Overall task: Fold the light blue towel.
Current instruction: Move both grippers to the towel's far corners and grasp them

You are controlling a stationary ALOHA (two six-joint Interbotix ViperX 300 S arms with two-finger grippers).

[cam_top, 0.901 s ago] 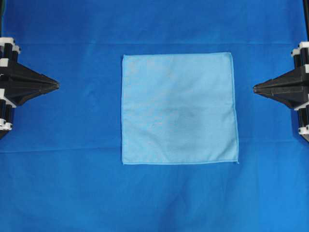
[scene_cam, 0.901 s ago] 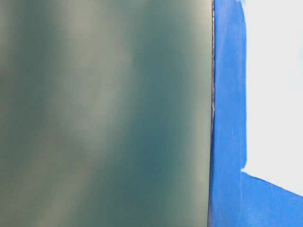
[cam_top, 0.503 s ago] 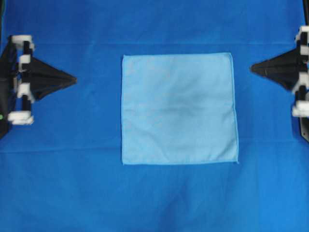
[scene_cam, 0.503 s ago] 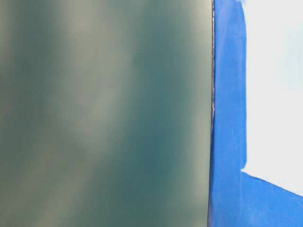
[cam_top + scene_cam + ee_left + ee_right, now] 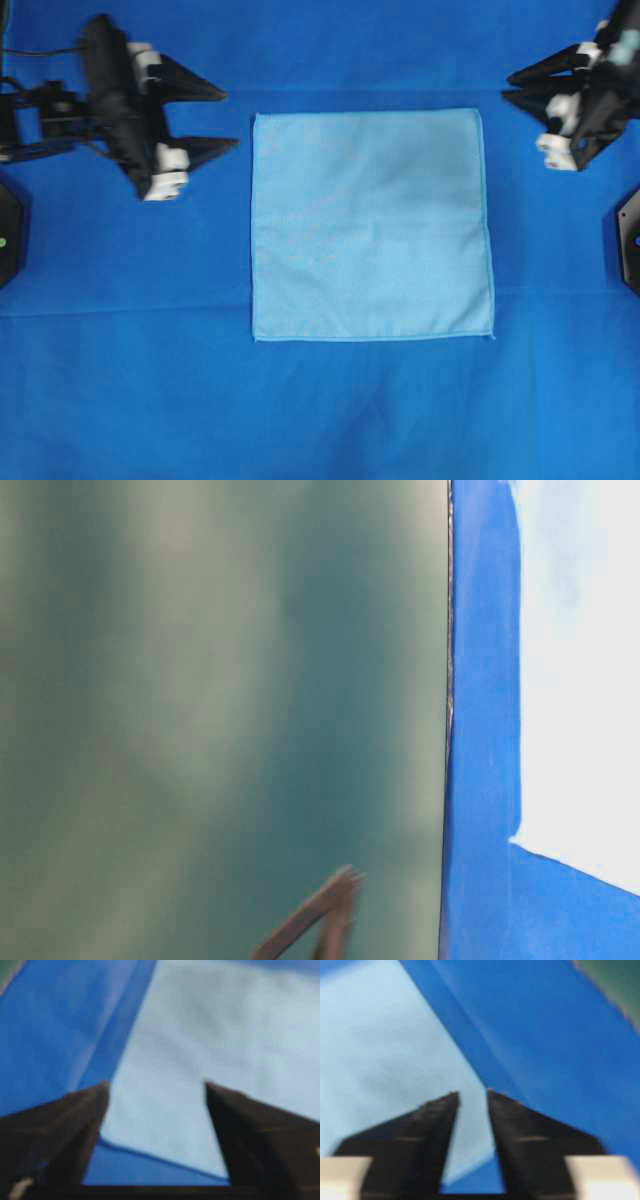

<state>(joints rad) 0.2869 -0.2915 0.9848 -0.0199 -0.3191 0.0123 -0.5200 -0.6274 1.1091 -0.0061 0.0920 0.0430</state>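
Note:
The wide middle lies flat on the tablecloth, so the robot's right gripper should next grab the towel (image 5: 370, 225) by the free corner of its far hem (image 5: 474, 115).
The light blue towel (image 5: 370, 225) lies flat and square on the middle of the table. My left gripper (image 5: 230, 120) hovers just left of the towel's far left corner, jaws wide open and empty. In the left wrist view the towel (image 5: 215, 1035) fills the space beyond that gripper (image 5: 155, 1087), with its near corner between the fingers. My right gripper (image 5: 507, 87) sits just right of the far right corner, open with a narrower gap and holding nothing. The right wrist view shows the towel's (image 5: 380, 1050) edge running between that gripper's (image 5: 472, 1093) fingers.
A royal-blue tablecloth (image 5: 120, 400) covers the whole table, with faint crease lines. Black arm bases sit at the left edge (image 5: 8, 235) and right edge (image 5: 630, 240). The table-level view is mostly blocked by a blurred green-grey surface (image 5: 220, 710), with a dark finger (image 5: 320, 920) at its bottom.
Both arms have swung in from the table's sides toward the towel's far corners. Both grippers have gone from shut to open. A dark finger has entered the table-level view.

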